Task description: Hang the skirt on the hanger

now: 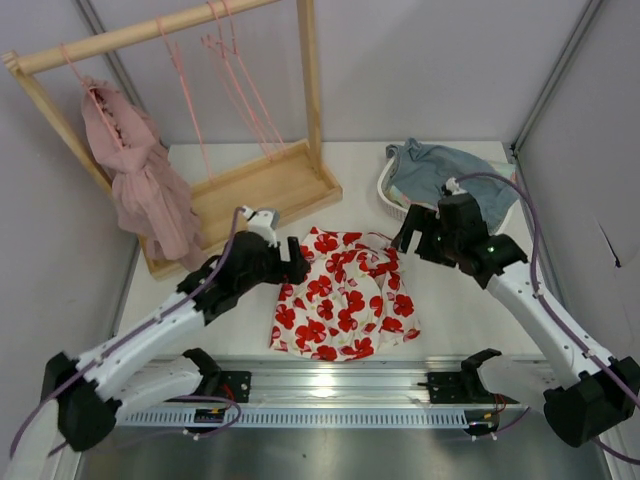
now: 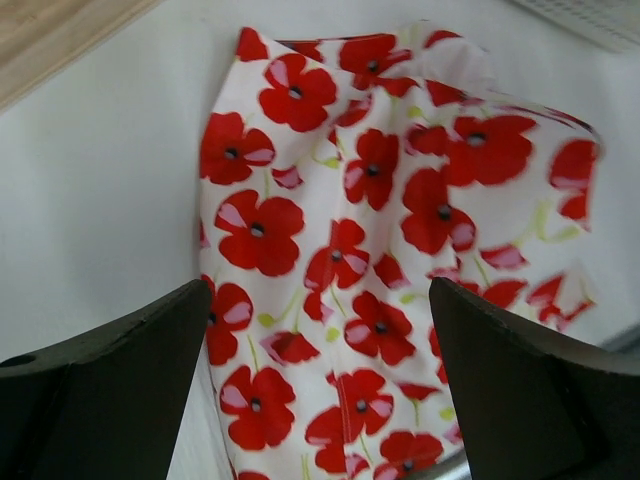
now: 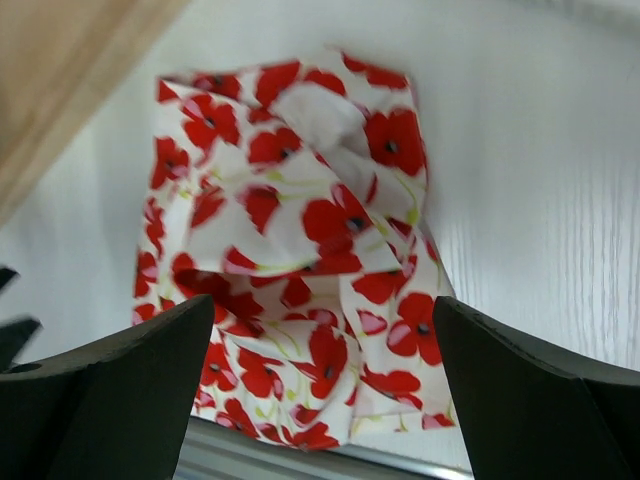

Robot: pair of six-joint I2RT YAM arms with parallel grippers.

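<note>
Next, my left gripper takes hold of the skirt's top corner nearest the rack (image 2: 254, 50), so that my right gripper is able to spread the skirt for hanging.
The skirt (image 1: 345, 295), white with big red flowers, lies crumpled on the table near its front edge. It fills the left wrist view (image 2: 350, 250) and the right wrist view (image 3: 300, 250). My left gripper (image 1: 297, 262) is open and empty, low over the skirt's left top corner (image 2: 320, 400). My right gripper (image 1: 410, 235) is open and empty just beyond the skirt's right top corner (image 3: 315, 400). Thin pink hangers (image 1: 183, 80) hang from the wooden rail at the back, away from both grippers.
The wooden rack (image 1: 265, 185) stands at the back left, with a dusty-pink ruffled garment (image 1: 140, 185) hanging on its left end. A white basket (image 1: 388, 190) with blue-grey cloth (image 1: 440, 170) sits at the back right, behind my right gripper. A metal rail (image 1: 330, 385) runs along the front edge.
</note>
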